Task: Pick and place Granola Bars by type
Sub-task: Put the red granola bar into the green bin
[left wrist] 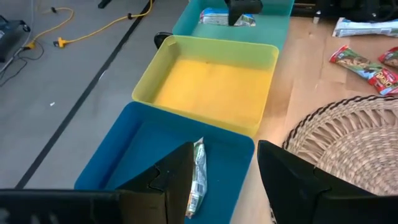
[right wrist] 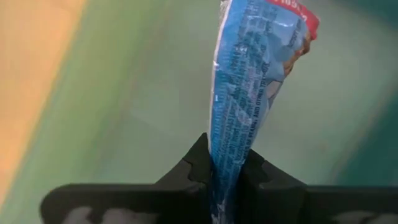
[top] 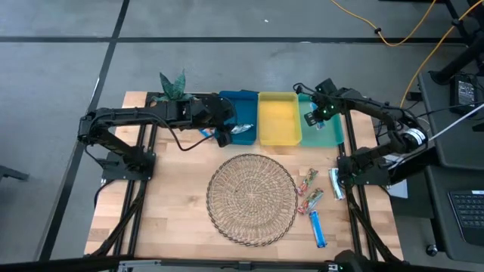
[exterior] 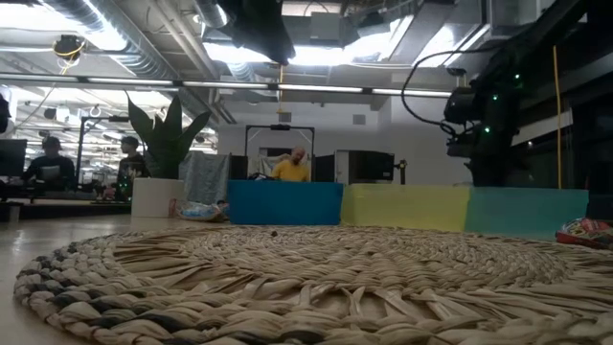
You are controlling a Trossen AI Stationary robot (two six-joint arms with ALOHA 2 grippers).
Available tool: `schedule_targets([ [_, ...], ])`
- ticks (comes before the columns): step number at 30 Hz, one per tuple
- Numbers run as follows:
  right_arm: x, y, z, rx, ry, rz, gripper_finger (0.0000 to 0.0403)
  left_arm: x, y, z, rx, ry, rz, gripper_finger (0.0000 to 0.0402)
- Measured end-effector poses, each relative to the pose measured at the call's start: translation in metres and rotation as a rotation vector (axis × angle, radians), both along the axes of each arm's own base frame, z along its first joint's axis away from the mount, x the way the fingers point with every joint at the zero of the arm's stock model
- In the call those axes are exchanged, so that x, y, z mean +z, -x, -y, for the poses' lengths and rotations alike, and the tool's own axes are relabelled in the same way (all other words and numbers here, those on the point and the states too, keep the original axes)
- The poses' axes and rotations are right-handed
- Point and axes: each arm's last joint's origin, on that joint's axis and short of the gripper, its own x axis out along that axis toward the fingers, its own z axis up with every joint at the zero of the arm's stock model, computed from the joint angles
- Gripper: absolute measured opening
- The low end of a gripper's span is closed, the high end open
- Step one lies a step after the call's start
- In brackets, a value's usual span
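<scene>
The blue granola bar (right wrist: 245, 74) is in my right gripper inside the rim of the teal tray (right wrist: 161, 118) and would lie in it, so I should let go now.
My right gripper (right wrist: 225, 167) hangs over the teal tray (top: 330, 134), shut on a blue granola bar (right wrist: 249, 87) with a red end. My left gripper (left wrist: 225, 149) stands open above the near end of the blue tray (left wrist: 130, 155). A silver-white bar (left wrist: 198, 177) lies flat on that tray's floor below its fingers, untouched. The yellow tray (top: 278, 119) stands between the two. On the table's right side lie two red-green bars (top: 310, 190), a silver-white bar (top: 336, 183) and a blue bar (top: 319, 230). My right gripper pinches one end of the blue bar (right wrist: 229, 155) between its two fingers, which come from above and point steeply down. The bar hangs below the fingers, its red end (right wrist: 298, 18) lowest, over the teal tray's floor. Whether that end touches the floor I cannot tell.
The round wicker mat (top: 252, 199) fills the table's middle, in front of the three trays. A potted plant (top: 172, 85) stands at the far left corner. A crinkly wrapper (exterior: 196, 211) lies left of the blue tray. People sit in the room beyond.
</scene>
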Motion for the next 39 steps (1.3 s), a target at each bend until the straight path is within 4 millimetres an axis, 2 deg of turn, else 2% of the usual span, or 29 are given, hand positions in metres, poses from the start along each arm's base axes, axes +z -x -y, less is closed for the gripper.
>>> schedule_targets([
  [6, -0.003, -0.001, 0.001, -0.008, -0.005, -0.006, 0.0051, 0.000, 0.000, 0.000, -0.010, 0.008, 0.001, 0.0171],
  [21, -0.003, -0.002, 0.001, -0.006, -0.005, 0.000, 0.0062, 0.000, 0.000, 0.000, -0.011, 0.002, -0.001, 0.0171],
  [25, -0.003, -0.002, 0.001, -0.004, -0.007, -0.002, 0.0091, 0.000, 0.000, 0.000, -0.011, 0.002, -0.001, 0.0171],
  [33, 0.002, 0.000, -0.004, 0.012, -0.040, 0.039, 0.0181, 0.000, 0.000, 0.000, -0.016, -0.003, -0.004, 0.0171],
  [39, 0.017, 0.002, -0.021, 0.060, -0.083, 0.074, 0.0206, 0.000, -0.001, 0.000, -0.057, 0.007, -0.004, 0.0171],
])
